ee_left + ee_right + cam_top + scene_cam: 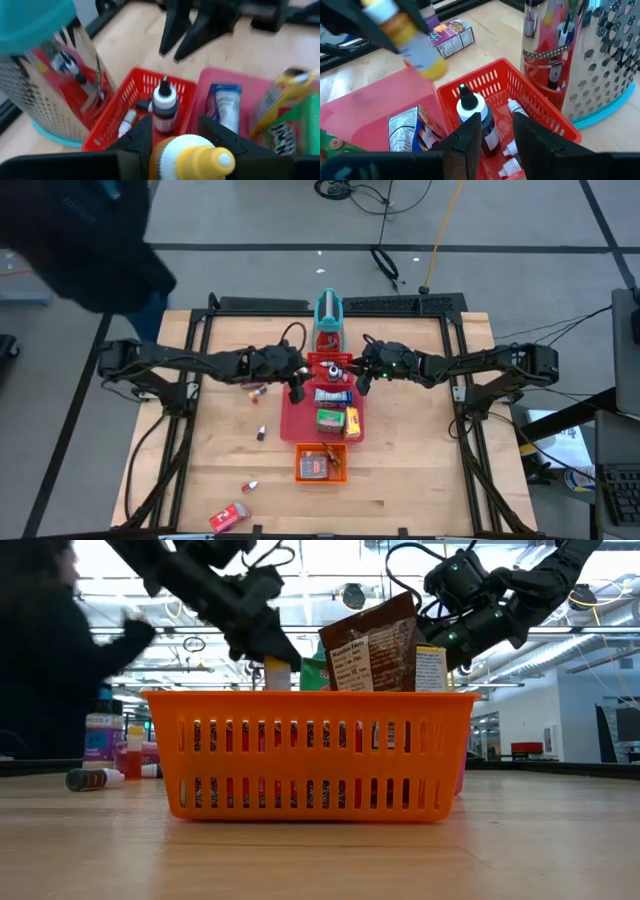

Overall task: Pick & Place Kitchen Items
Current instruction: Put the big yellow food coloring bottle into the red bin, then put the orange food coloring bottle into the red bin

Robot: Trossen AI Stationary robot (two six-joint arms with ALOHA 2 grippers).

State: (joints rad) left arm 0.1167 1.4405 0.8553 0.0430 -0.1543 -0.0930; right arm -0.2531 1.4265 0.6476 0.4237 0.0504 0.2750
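The yellow-capped bottle [192, 157] hangs high above and short of the red basket [145, 107] in the left wrist view. My left gripper next should lower it about 6 cm and move it about 6 cm across, over the basket, before releasing it.
My left gripper [297, 387] is shut on a small yellow-capped bottle [192, 157], above the left edge of the flat red tray [300, 425]. My right gripper [360, 383] hovers open over the small red basket [540, 105], where a dark bottle with a white collar [472, 112] stands upright among tiny bottles. On the tray lie a blue-white packet [332, 395], a green box [330, 418] and a yellow box [352, 422]. An orange basket [322, 463] nearer the front holds a brown packet [372, 650]. My left gripper pinches the bottle's upper body, just below the cap [162, 152], between its two fingers [137, 142]. The fingers slant down from the table's left side. The bottle is lifted clear and tilted, its yellow base [432, 70] hanging below the fingers over the tray.
A steel grater on a teal stand [328, 315] rises just behind the red basket. Tiny bottles [255, 390] [262, 433] [248, 485] and a red box [230, 517] lie on the wood at the left. A pink-purple box [450, 37] lies there too. A person in dark clothing [80, 240] stands at the far left.
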